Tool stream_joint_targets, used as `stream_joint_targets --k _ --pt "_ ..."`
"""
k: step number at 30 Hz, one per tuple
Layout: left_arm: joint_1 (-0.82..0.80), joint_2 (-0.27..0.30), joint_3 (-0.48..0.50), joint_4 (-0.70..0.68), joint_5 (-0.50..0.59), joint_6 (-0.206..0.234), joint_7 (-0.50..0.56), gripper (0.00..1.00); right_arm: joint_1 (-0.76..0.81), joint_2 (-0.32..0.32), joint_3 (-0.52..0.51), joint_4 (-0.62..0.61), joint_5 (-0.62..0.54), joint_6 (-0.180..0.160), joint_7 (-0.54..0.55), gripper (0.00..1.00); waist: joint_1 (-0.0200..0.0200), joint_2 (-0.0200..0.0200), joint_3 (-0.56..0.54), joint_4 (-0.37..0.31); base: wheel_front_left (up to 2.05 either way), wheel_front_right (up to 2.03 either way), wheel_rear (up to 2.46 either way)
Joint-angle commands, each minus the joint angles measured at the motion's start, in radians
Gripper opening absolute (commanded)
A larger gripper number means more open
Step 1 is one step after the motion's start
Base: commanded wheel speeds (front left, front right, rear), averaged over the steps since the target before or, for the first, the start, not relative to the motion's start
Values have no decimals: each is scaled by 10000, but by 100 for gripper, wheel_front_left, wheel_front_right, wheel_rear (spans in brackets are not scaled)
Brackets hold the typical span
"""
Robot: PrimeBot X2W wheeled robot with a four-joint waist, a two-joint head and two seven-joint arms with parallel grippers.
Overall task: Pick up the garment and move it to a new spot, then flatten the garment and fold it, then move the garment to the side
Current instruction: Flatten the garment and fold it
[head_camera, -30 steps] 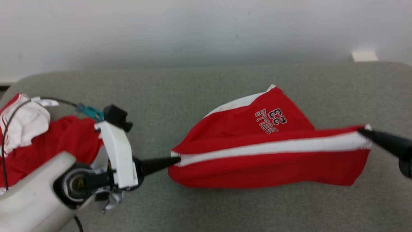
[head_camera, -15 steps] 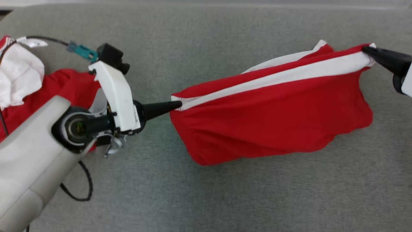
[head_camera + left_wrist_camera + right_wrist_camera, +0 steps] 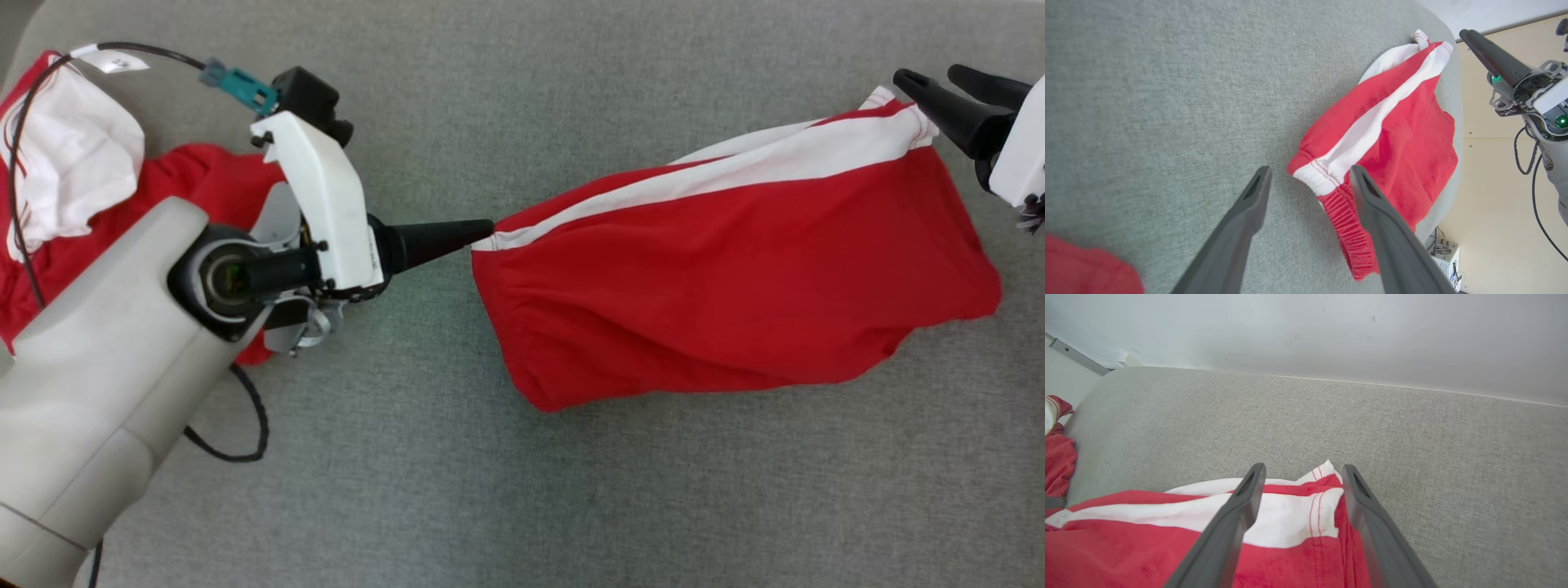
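Observation:
The red shorts need to be folded over toward their elastic waistband, so my right gripper should grab them by their leg hem next.
The garment is a pair of red shorts with a white side stripe, lying stretched out on the grey table. My left gripper is at its left waistband corner; in the left wrist view the gripper stands open, with the white corner of the garment lying between the fingers, loose. My right gripper is open just past the stripe's far right end. In the right wrist view that gripper straddles the hem corner of the garment without pinching it.
A pile of other red and white clothes lies at the table's left end, behind my left forearm. A black cable loops from that arm. The table's right edge runs close by the garment's right end, with floor beyond. A white wall backs the table.
Both grippers have gone from shut on the garment's two ends to open, letting it go. The garment has settled on the table. The head camera has tilted down.

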Motion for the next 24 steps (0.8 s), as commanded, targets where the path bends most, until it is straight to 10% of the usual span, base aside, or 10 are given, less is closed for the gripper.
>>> stream_joint_targets --k 1,12,24 --pt "-1 95 5 67 96 -76 -51 100 207 22 -26 1 -63 -24 -242 100 -2 0 -217 -73 0 0 0" --pt "942 826 164 -481 2380 -345 -3805 100 2002 -163 -175 -312 -875 -24 -4274 100 -2 0 -1714 -264 0 0 0" --pt "3068 -89 607 -1739 4340 1303 -8910 100 3308 507 183 2310 -531 -24 -4363 100 -2 0 -1956 662 0 0 0"
